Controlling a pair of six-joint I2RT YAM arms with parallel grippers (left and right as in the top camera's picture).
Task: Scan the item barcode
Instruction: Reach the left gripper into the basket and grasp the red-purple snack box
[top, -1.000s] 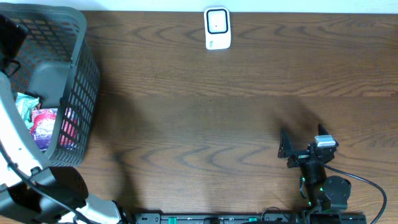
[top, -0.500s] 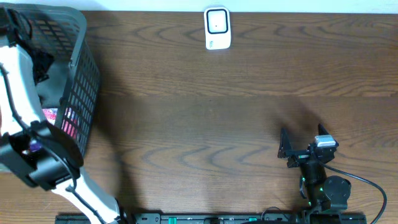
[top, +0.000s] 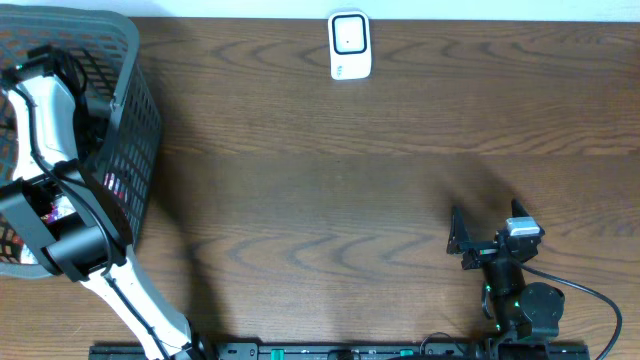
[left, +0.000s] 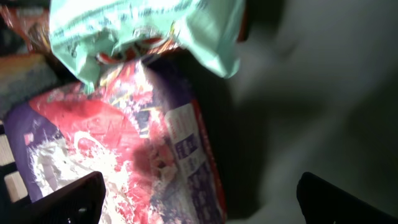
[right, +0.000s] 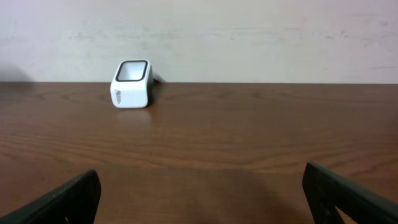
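Note:
My left gripper reaches the red and purple packet (left: 124, 155) next and grips across its white-labelled side edge (left: 189, 153), so the rest stays exposed for barcode scanning.
Inside the dark basket (top: 128, 60) at the table's left lies a red and purple snack packet (left: 124, 155), with a mint-green packet (left: 143, 31) overlapping its top end. My left gripper (left: 199, 208) hangs open above the red and purple packet, one finger on each side and nothing held. The white left arm (top: 40, 120) reaches into the basket from the front. The white barcode scanner (top: 349, 45) stands at the far middle of the table, also in the right wrist view as the scanner (right: 131, 84). My right gripper (top: 487, 222) rests open at the front right, empty.
The basket's mesh walls enclose the left gripper, and its grey floor (left: 323, 93) shows to the right of the packets. Brown wooden table (top: 330, 200) runs between basket, scanner and right arm. A pale wall (right: 249, 37) stands behind the scanner.
The left arm has moved down into the basket, now covering the packets in the overhead view. The right arm has not moved.

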